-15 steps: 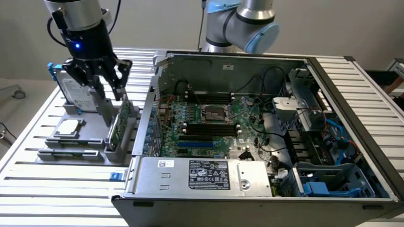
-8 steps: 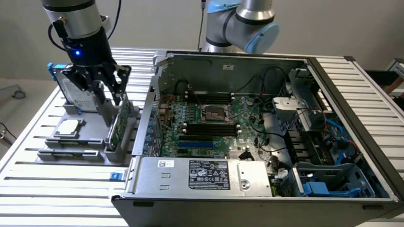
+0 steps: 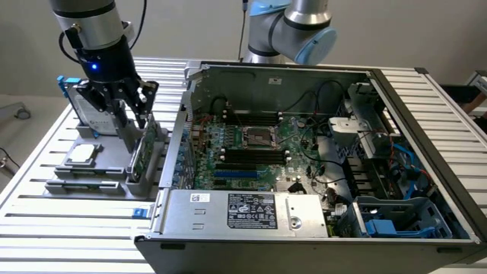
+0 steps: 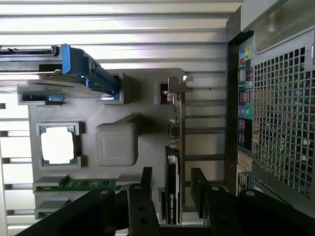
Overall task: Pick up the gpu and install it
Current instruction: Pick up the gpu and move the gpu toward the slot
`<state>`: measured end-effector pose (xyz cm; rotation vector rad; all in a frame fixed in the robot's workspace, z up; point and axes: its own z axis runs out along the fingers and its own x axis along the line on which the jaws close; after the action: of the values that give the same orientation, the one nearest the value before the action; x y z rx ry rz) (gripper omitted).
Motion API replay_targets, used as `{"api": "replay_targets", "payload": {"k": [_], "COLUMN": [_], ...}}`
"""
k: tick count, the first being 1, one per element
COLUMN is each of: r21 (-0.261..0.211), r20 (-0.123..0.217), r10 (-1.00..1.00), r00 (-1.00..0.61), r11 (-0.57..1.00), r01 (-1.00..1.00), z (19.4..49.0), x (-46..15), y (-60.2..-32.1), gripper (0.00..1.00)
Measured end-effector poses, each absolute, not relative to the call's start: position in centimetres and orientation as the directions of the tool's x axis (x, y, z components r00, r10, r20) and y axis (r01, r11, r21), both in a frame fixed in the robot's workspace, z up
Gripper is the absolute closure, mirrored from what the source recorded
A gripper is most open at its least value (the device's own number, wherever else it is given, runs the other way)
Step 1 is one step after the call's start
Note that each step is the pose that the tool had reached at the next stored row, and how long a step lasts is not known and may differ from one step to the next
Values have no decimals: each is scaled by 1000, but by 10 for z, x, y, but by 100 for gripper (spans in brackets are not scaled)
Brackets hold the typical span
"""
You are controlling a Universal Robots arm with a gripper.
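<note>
The grey holder's slot (image 3: 138,186) is around the GPU's lower edge. My gripper next needs to grab the GPU by its upper edge (image 3: 143,140), which is free.
The gpu (image 3: 143,155) stands on its long edge in a slot of the grey holder (image 3: 90,184) at the exterior view's left, just outside the open computer case (image 3: 182,131). In the wrist view the gpu (image 4: 174,147) shows edge-on, its thin silver bracket (image 4: 179,84) at the far end. My gripper (image 3: 131,121) hangs right over the card's top edge. The gripper (image 4: 171,184) is open, with one black finger (image 4: 145,183) on each side of the card and a gap to it on both sides.
The grey holder (image 4: 118,98) also carries a silver hard drive with a blue frame (image 3: 88,111) (image 4: 78,69), a square silver CPU chip (image 3: 82,153) (image 4: 58,145) and two memory sticks (image 4: 78,185). The case's perforated rear wall (image 4: 278,108) stands close beside the card. The motherboard (image 3: 251,154) lies inside.
</note>
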<state>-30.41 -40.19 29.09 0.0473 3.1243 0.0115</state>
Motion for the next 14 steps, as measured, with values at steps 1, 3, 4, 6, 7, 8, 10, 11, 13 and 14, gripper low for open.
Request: {"api": "replay_targets", "payload": {"k": [1, 3, 4, 6, 7, 8, 10, 11, 13, 14], "r21": [7, 7, 7, 7, 7, 7, 7, 7, 7, 7], "r20": [-17, -17, -17, -16, -16, -17, -17, -16, -17, -17], "r10": [30, 30, 30, 30, 30, 30, 30, 30, 30, 30], "r00": [-999, -999, -999, -999, -999, -999, -999, -999, -999, -999], "r11": [1000, 1000, 1000, 1000, 1000, 1000, 1000, 1000, 1000, 1000], "r01": [30, 30, 30, 30, 30, 30, 30, 30, 30, 30], "z": [290, 289, 288, 285, 284, 282, 279, 277, 273, 271], "x": [-304, -304, -304, -304, -304, -304, -304, -304, -304, -304], "y": [-402, -402, -402, -402, -402, -402, -402, -402, -402, -402], "gripper": [55, 55, 55, 55, 55, 55, 55, 55, 55, 55]}}
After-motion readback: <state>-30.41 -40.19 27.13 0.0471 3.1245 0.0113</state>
